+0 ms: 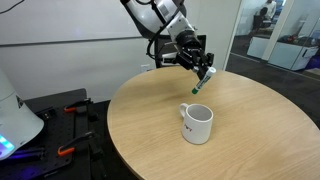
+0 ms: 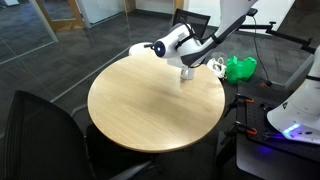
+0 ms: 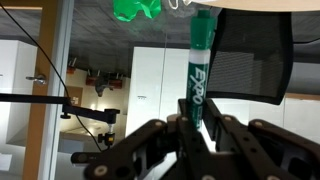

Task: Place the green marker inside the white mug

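Note:
The green marker stays in my gripper for now, since its tilted tip is still above the mug's rim and if I opened now, it would drop from higher up towards the white mug's point(image 1: 197, 123) opening. I should lower my gripper about 6 cm and move it about 2 cm to the right first, then let go of the marker.
My gripper point(image 1: 205, 72) is shut on the green marker point(image 1: 200, 86) and holds it tilted in the air above the round wooden table point(image 1: 250, 110). The white mug point(image 1: 197, 123) stands upright on the table, nearer the camera than the gripper and below it, with a small red mark on its side. In an exterior view the gripper point(image 2: 186, 70) hangs over the table's far edge, with the mug point(image 2: 215, 66) just beside it. In the wrist view the marker point(image 3: 200, 70), with an EXPO label, sticks out from between the fingers point(image 3: 197, 120).
A bright green object point(image 2: 239, 68) lies beyond the table near the mug; it also shows in the wrist view point(image 3: 135, 10). A dark chair point(image 2: 40, 120) stands by the table. A white machine point(image 1: 12, 110) and red-handled tools point(image 1: 70, 110) are beside the table.

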Tool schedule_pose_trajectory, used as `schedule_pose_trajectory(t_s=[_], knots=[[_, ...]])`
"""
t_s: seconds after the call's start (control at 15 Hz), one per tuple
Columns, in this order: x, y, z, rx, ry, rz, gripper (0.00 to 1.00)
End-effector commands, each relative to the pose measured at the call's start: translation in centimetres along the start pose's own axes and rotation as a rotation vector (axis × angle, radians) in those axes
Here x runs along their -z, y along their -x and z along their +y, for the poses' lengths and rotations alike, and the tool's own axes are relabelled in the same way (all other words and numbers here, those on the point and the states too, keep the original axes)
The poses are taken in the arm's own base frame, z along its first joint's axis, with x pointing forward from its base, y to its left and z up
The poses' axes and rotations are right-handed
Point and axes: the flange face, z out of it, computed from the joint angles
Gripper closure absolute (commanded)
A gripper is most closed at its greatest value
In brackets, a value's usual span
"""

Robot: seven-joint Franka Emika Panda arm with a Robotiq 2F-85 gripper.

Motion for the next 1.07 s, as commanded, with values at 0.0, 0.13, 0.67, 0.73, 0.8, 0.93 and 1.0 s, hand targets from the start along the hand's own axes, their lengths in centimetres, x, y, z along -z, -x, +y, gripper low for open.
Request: schedule_pose_trajectory(t_s=[0.0, 0.13, 0.67, 0.73, 0.8, 0.93, 1.0], knots=[[-1.3, 0.4, -1.3, 0.015, 0.011, 0.034, 0.95], [-2.1, 1.1, -1.7, 0.024, 0.02, 0.046, 0.95], [-4.1, 4.3, -2.4, 0.063, 0.036, 0.06, 0.95], [-4.1, 4.5, -2.4, 0.062, 0.04, 0.059, 0.95], [-4.2, 4.6, -2.4, 0.061, 0.041, 0.058, 0.55], [-4.2, 4.7, -2.4, 0.06, 0.043, 0.055, 0.49], [-4.2, 4.6, -2.3, 0.057, 0.046, 0.054, 0.41]])
